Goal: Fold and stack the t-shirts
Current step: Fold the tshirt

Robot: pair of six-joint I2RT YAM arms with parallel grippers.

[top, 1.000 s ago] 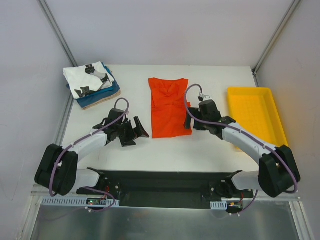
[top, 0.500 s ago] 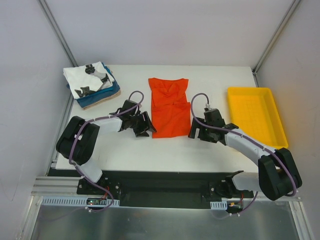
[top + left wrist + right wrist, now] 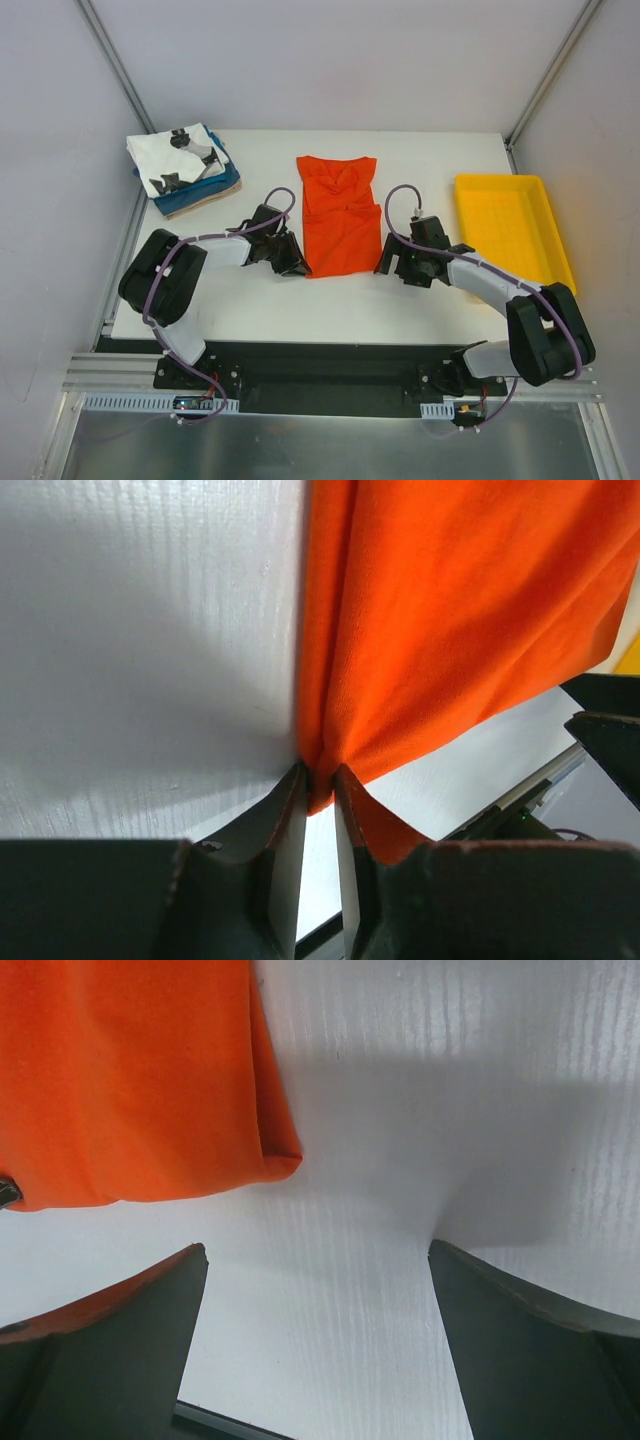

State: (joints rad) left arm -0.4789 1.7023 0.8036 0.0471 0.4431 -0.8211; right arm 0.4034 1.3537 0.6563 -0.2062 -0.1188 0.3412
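My right gripper should next grab the orange-red t-shirt's near corner opposite my left gripper. Then both can fold the t-shirt's near edge over.
A bright orange-red t-shirt (image 3: 340,215) lies folded lengthwise in the middle of the white table. My left gripper (image 3: 297,266) is at its near left corner. In the left wrist view the jaws (image 3: 320,775) pinch a fold of the orange cloth (image 3: 450,610) between their tips. My right gripper (image 3: 388,262) sits by the near right corner. It is open (image 3: 318,1250), low over bare table, with the shirt's corner (image 3: 130,1070) just ahead and to the left of its fingers. A stack of folded t-shirts (image 3: 185,170), white with black prints on top of blue and tan, rests at the far left.
A shallow yellow tray (image 3: 512,230) stands at the table's right edge, close to the right arm's elbow. Grey walls and metal frame posts close in the back and both sides. The arms' dark base bar (image 3: 320,375) runs along the near edge.
The left arm swung in to the shirt's near left corner and its jaws closed on the cloth. The right gripper came down beside the near right corner, still open.
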